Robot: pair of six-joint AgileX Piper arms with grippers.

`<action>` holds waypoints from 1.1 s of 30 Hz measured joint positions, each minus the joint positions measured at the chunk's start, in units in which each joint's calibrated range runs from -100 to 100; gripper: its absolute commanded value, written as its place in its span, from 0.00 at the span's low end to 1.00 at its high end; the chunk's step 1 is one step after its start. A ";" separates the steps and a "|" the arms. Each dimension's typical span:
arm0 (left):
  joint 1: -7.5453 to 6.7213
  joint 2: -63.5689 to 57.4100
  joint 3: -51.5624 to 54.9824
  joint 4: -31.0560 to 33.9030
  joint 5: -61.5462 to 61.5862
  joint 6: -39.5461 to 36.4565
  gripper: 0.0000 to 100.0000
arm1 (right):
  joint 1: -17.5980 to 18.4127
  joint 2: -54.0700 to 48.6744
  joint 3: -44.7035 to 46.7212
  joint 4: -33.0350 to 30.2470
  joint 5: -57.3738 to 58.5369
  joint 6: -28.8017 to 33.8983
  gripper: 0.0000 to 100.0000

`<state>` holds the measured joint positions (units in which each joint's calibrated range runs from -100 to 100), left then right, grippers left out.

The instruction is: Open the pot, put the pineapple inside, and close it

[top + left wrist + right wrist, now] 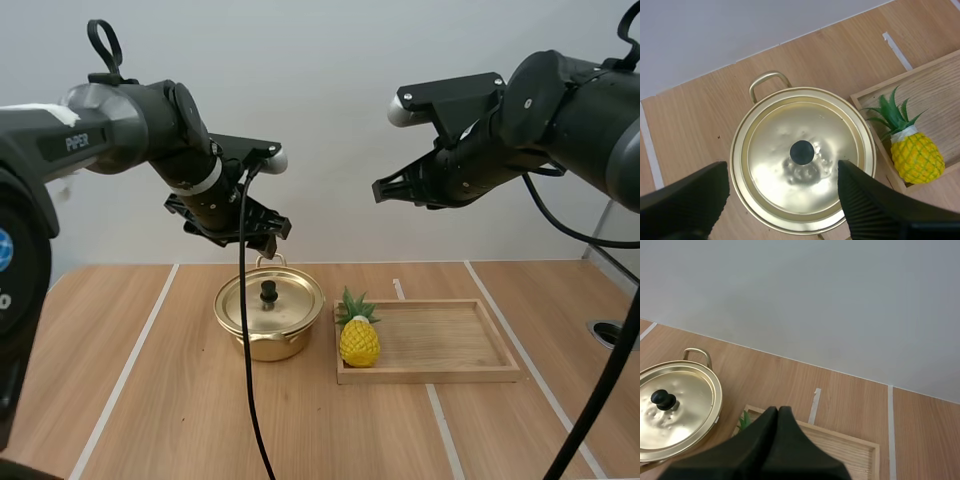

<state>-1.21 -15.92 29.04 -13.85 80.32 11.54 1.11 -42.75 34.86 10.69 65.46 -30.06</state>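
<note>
The pot needs to be opened for the yellow pineapple [359, 337]. My left gripper should next grab the lid by its black knob [268, 291].
A golden pot [269, 318] stands on the table with its lid [800, 155] on; the lid has a black knob [802, 152]. The yellow pineapple [359, 337] with green leaves lies in the near left corner of the wooden tray [455, 372], just right of the pot. My left gripper [240, 232] hangs open above the pot, its fingers [875, 210] spread to either side of the knob and well clear of it. My right gripper [385, 189] is shut on nothing, held high above the tray; its tips [778, 412] lie together as one wedge.
The pot [675, 407] and tray [850, 442] sit close together mid-table. White tape lines [130, 365] run across the wooden tabletop. A round cable hole [612, 333] sits at the far right edge.
</note>
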 measured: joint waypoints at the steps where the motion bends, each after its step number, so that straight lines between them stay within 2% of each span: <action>1: 0.00 0.83 0.00 -0.31 0.00 0.00 1.00 | 0.00 0.00 0.00 0.00 0.19 0.00 0.00; 19: 0.00 13.47 0.00 -1.70 -5.23 1.33 1.00 | 0.00 0.00 0.00 0.00 2.93 0.00 0.00; 33: 0.00 17.56 0.00 -4.68 -6.26 2.98 1.00 | 0.00 0.00 0.00 0.11 2.93 0.00 0.00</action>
<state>-1.21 1.63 29.04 -18.52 74.06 14.52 1.11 -42.75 34.86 10.81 68.39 -30.06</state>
